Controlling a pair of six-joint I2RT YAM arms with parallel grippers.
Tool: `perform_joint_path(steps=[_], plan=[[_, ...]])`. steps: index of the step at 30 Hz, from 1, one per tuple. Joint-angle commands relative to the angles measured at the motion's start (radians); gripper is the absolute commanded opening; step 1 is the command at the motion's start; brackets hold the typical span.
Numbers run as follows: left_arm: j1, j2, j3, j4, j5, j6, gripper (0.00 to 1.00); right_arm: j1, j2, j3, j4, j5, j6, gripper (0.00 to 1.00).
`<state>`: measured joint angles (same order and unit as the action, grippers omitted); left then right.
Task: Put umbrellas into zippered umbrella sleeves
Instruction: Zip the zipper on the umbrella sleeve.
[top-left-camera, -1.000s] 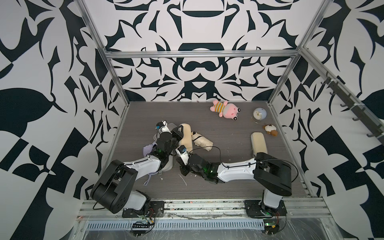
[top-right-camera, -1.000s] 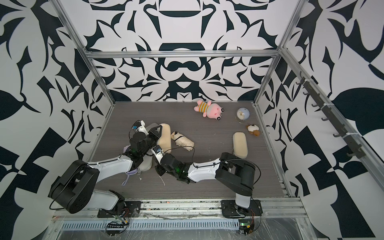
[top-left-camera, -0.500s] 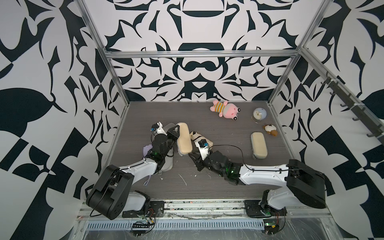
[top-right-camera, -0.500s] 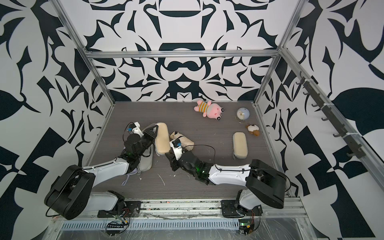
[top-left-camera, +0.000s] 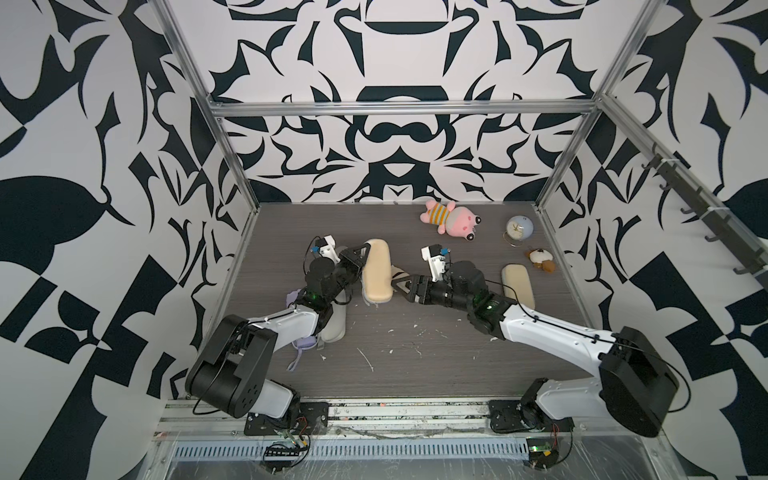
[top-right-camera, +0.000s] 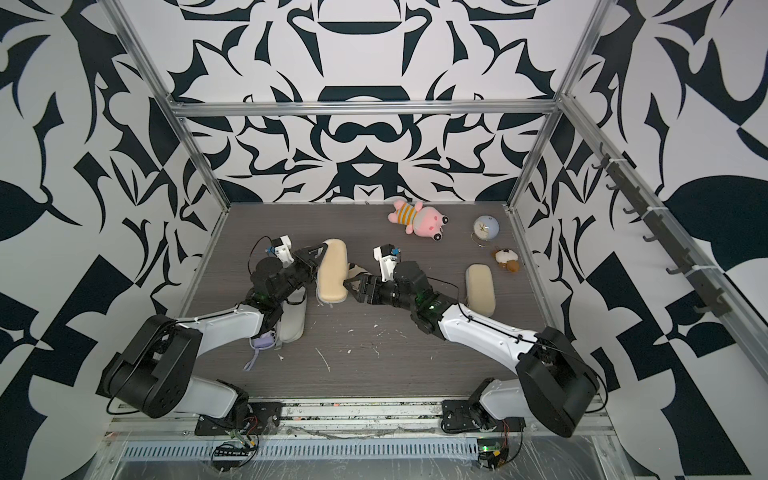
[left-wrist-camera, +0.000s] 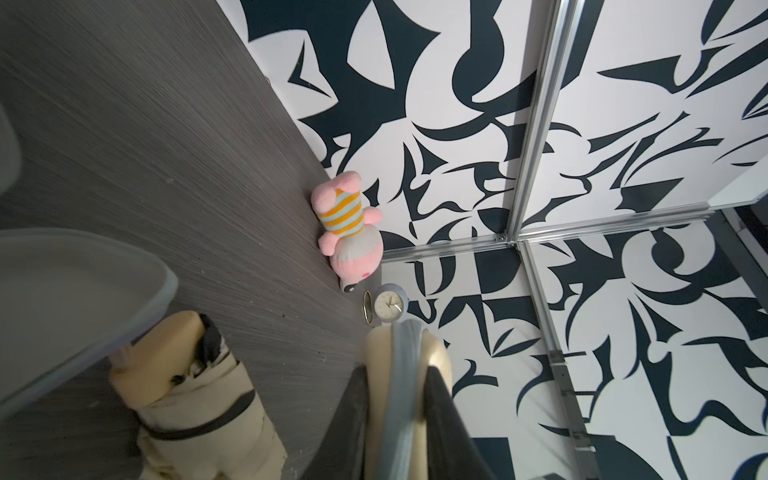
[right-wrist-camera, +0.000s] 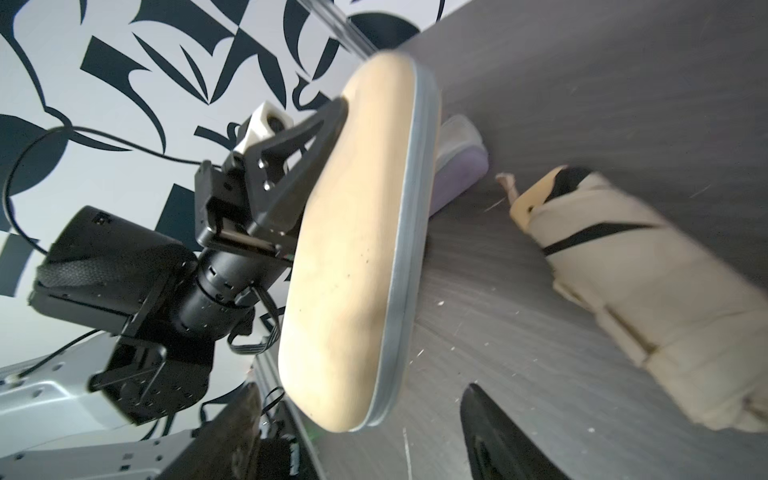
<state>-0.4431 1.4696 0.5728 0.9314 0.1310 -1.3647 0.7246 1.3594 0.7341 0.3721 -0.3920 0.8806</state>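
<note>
The beige sleeve needs to pass from my left gripper to my right one, to be set down on the right side of the table. My right gripper will next grab the sleeve's near end across its zip band (left-wrist-camera: 405, 374).
My left gripper (top-left-camera: 365, 254) (top-right-camera: 321, 254) is shut on the rim of a beige zippered umbrella sleeve (top-left-camera: 376, 270) (top-right-camera: 332, 272) and holds it up roughly flat, its broad face upward. In the left wrist view the dark fingers (left-wrist-camera: 355, 415) pinch its beige shell and grey zip band (left-wrist-camera: 405, 374). My right gripper (top-left-camera: 400, 286) (top-right-camera: 349, 284) is open at the sleeve's near right end, touching nothing; its fingers (right-wrist-camera: 494, 432) stand wide around that end (right-wrist-camera: 357, 249). A cream umbrella (right-wrist-camera: 644, 291) (left-wrist-camera: 199, 395) lies on the table just behind it, mostly hidden in both top views.
A shut beige sleeve (top-left-camera: 517, 284) lies at the right. A pale grey-lined sleeve (top-left-camera: 334, 328) and a lavender umbrella (top-left-camera: 305, 343) lie under my left arm. A pink plush (top-left-camera: 451, 218), a small clock (top-left-camera: 519, 228) and a small brown toy (top-left-camera: 540, 259) sit at the back right.
My right gripper has pulled out from under the left arm, swung to the sleeve's right side and opened. The left gripper has kept its hold and tipped the sleeve a little further back.
</note>
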Motion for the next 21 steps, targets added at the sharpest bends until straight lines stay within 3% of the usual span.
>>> perform_joint_path(steps=[1,7,9,11,13,15,17,18,21], plan=[[-0.027,0.009,0.053,0.132,0.047,-0.075,0.00,0.004,0.027,0.036,0.100,-0.095,0.121,0.76],[-0.070,0.015,0.072,0.103,0.058,-0.098,0.05,0.003,0.073,0.011,0.333,-0.102,0.254,0.69],[-0.078,0.007,0.068,0.088,0.060,-0.093,0.14,0.002,0.084,0.007,0.413,-0.094,0.303,0.52],[-0.076,-0.008,0.057,0.098,0.082,-0.091,0.34,-0.002,0.081,-0.006,0.449,-0.070,0.348,0.24],[-0.049,-0.037,0.034,0.102,0.135,-0.089,0.47,-0.010,0.061,-0.020,0.448,-0.051,0.362,0.15],[0.001,-0.084,0.005,0.058,0.216,-0.062,0.54,-0.014,0.025,-0.025,0.415,-0.020,0.355,0.14],[0.057,-0.183,-0.009,-0.161,0.270,0.061,0.59,-0.015,-0.014,-0.019,0.352,0.016,0.337,0.13],[0.071,-0.290,0.001,-0.352,0.254,0.176,0.61,-0.014,-0.034,-0.019,0.310,0.050,0.330,0.12],[-0.033,-0.478,0.101,-0.863,-0.005,0.567,0.64,-0.011,-0.079,-0.038,0.268,0.170,0.344,0.11]])
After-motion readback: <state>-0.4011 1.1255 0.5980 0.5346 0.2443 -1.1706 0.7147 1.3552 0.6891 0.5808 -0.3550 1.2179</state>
